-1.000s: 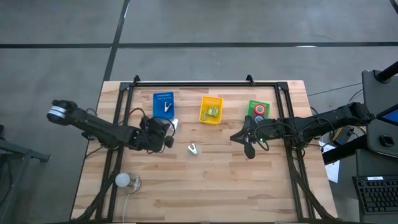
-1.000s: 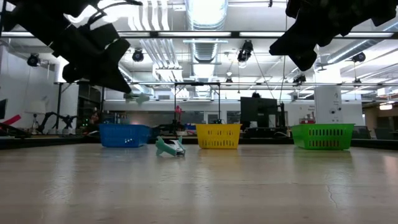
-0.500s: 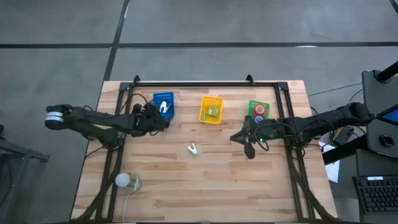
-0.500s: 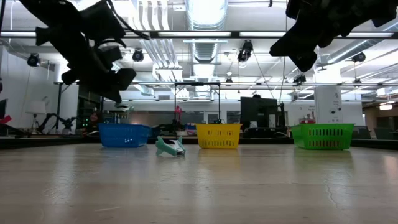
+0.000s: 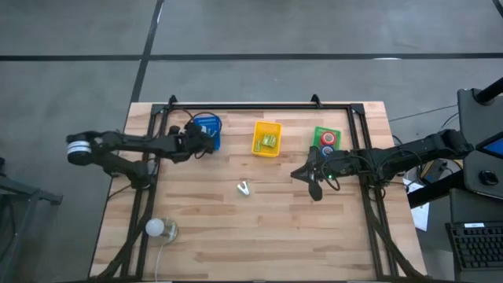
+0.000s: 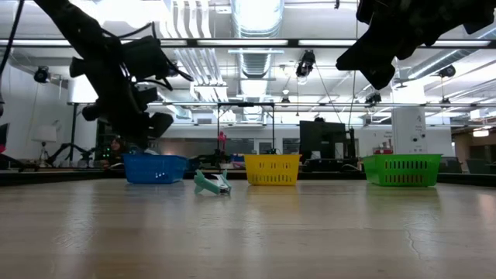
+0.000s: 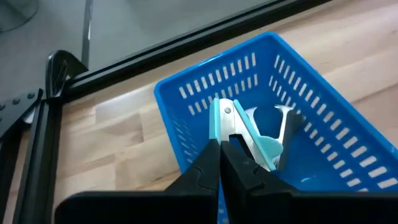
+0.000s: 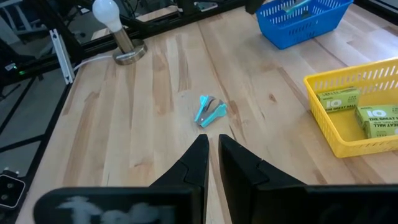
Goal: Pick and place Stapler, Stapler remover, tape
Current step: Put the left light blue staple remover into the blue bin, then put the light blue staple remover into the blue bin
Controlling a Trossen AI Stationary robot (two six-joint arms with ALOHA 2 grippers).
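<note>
The stapler remover's teal handles and claws are inside the blue bin's rim. My left gripper needs to open, as the remover would drop into the bin.
My left gripper (image 7: 221, 144) hangs over the blue bin (image 5: 206, 126) at the far left, shut on a teal and chrome stapler remover (image 7: 245, 134). A second stapler remover (image 5: 244, 188) lies on the bare wood mid-table, also seen in the right wrist view (image 8: 210, 109). Red and blue tape rolls (image 5: 328, 141) lie in the green bin (image 5: 326, 128). My right gripper (image 5: 314, 187) waits shut above the table, right of centre. The stapler is out of view. My left gripper pinches the stapler remover by its teal handle end (image 7: 222, 127) between its two fingertips. The fingers slant down from the table's left. The remover sticks out ahead of them, its chrome claws (image 7: 286, 127) over the inside of the blue bin.
A yellow bin (image 5: 266, 126) with green boxes stands between the blue and green bins. A lamp with a white bulb (image 5: 157, 229) sits at the near left. A black frame (image 5: 236, 106) runs along the table's far edge and sides.
My left gripper has swung from the table's left middle toward the far edge and sunk a little, carrying the stapler remover until it hangs over the blue bin. It has stayed shut.
</note>
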